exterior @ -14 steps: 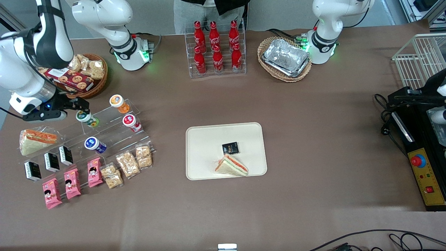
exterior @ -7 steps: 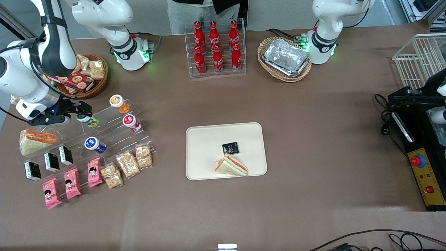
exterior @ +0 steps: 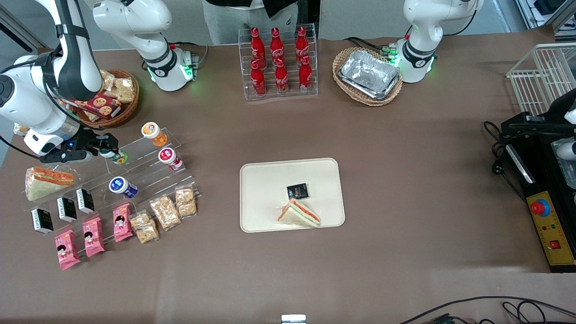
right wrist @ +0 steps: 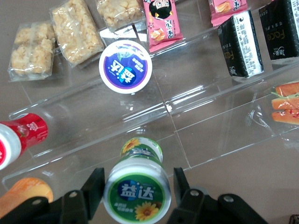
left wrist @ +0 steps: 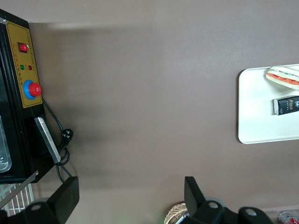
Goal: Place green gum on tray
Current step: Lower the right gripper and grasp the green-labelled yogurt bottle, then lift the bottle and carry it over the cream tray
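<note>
The green gum has to go on the tray, so the robot's right gripper should next grip its white-rimmed lid (right wrist: pixel 137 192).
The green gum (exterior: pixel 117 156) stands on the upper step of a clear acrylic stepped stand (exterior: pixel 139 173) toward the working arm's end of the table. In the right wrist view its white-rimmed green lid (right wrist: pixel 137 192) faces the camera. My right gripper (exterior: pixel 107 146) is down over the canister's top, with one finger (right wrist: pixel 95 185) on each side of the lid. The fingers are open, close to the lid without clamping it. The cream-white tray (exterior: pixel 263 184) lies at the table's middle, apart from the gripper, and holds a sandwich (exterior: pixel 299 213) and a small black pack (exterior: pixel 297 191).
On the stand are an orange-lidded canister (exterior: pixel 152 131), a red-lidded one (exterior: pixel 168 155), a blue-lidded one (exterior: pixel 119 185), black packs (exterior: pixel 66 209), pink packs (exterior: pixel 93 236) and cracker packs (exterior: pixel 165 211). A wrapped sandwich (exterior: pixel 45 180) and a snack basket (exterior: pixel 105 96) lie near the arm.
My right gripper has moved in over the green gum. Its lid, in plain sight one second ago, now sits between the fingers. The gum has not moved.
</note>
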You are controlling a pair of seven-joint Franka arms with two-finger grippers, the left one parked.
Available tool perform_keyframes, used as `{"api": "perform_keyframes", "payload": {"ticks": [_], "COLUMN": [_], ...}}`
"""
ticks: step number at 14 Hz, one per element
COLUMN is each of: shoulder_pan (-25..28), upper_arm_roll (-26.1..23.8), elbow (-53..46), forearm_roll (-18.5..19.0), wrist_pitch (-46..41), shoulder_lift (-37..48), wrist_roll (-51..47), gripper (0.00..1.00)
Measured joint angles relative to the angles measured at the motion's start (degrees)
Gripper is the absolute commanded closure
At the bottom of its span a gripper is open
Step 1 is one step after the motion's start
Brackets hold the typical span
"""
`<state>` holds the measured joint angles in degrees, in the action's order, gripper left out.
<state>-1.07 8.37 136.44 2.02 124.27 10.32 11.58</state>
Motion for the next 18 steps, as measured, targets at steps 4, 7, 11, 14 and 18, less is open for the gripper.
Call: {"api": "perform_keyframes", "payload": {"ticks": [4,7,11,14,18], "shoulder_pan": [0.00,0.02,1.23,2.11,2.83], "upper_arm_roll": [0.00,-0.01,-1.57,-8.72,-24.43], "elbow": [0.10,-0.56,-13.18,-26.06,-29.84], "forearm_roll": [0.01,0.04,0.19,0.03,-5.87], "wrist_pitch": [0.14,-0.72,-20.91,-33.45,-35.76], "shoulder_lift": [0.01,0.81,5.61,6.17,4.04], "wrist_roll": [0.00,0.23,0.70,-5.17,-26.44], "gripper": [0.92,0.94,0.94,0.94,0.94]}}
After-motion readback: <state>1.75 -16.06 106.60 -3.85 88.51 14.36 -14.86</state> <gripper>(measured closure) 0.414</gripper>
